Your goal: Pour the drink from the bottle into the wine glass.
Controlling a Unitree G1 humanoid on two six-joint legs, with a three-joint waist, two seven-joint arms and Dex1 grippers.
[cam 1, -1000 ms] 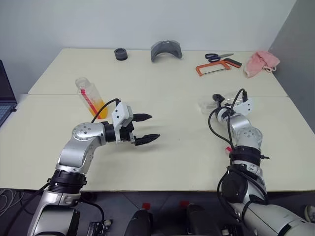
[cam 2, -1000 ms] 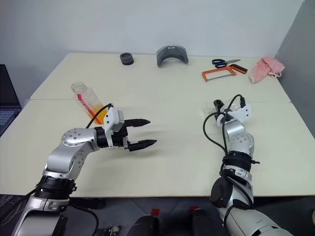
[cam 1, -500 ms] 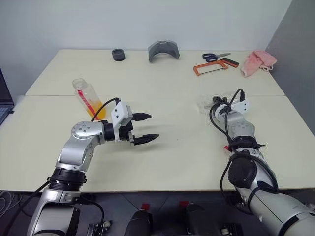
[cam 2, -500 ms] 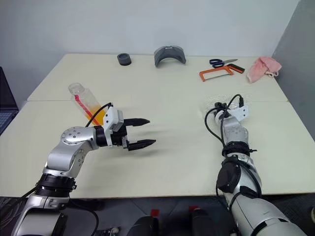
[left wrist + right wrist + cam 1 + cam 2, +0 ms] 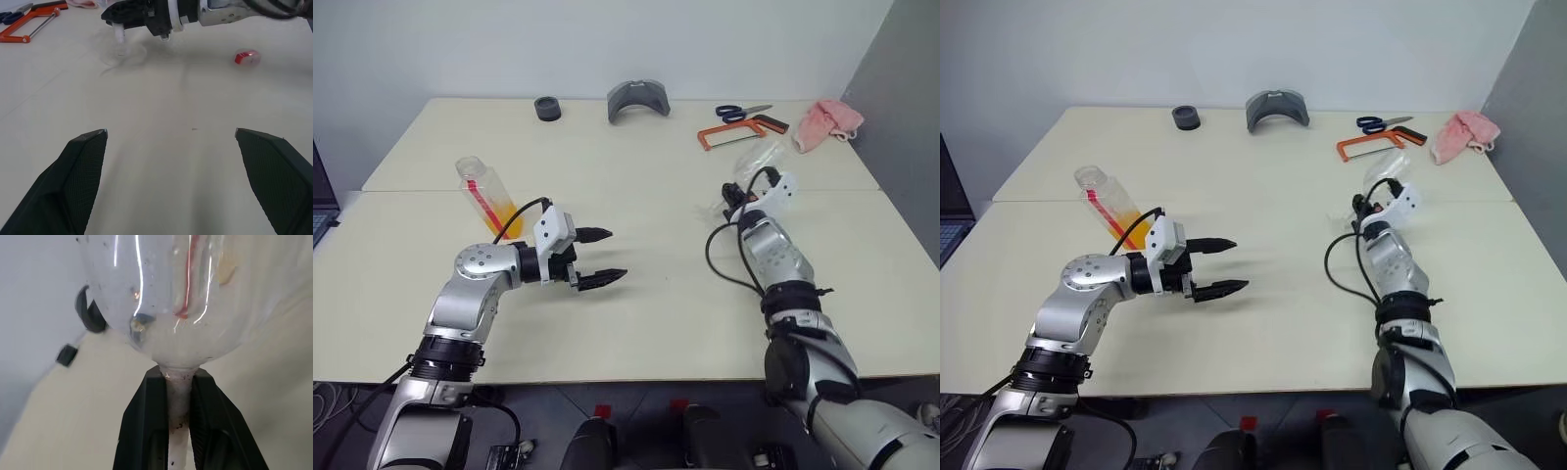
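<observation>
My left gripper grabs the bottle around its mid-body [image 5: 491, 199] next, since orange drink [image 5: 506, 217] in the uncapped bottle would spill if the bottle tipped.
The bottle [image 5: 487, 194] stands uncapped on the table just behind my left forearm, with orange drink [image 5: 506, 217] in its lower part. My left gripper [image 5: 619, 254] hangs open over bare table to the right of it, holding nothing. A red-and-white cap [image 5: 247, 57] lies on the table near my right arm. The wine glass [image 5: 754, 159] is held by its stem, bowl raised above my right gripper [image 5: 736, 199]. In the right wrist view the fingers [image 5: 146, 431] are shut on the stem [image 5: 178, 391], just under the clear bowl [image 5: 186, 298].
Along the far edge of the table [image 5: 666, 323] lie a black roll [image 5: 546, 108], a grey curved piece [image 5: 639, 100], scissors [image 5: 740, 113], an orange hacksaw [image 5: 736, 132] and a pink cloth [image 5: 827, 122]. A laptop [image 5: 319, 211] sits at the left edge.
My right gripper has shut on the glass's stem and rolled, bringing the glass from lying on its side to bowl-up. The left arm and the bottle have stayed put.
</observation>
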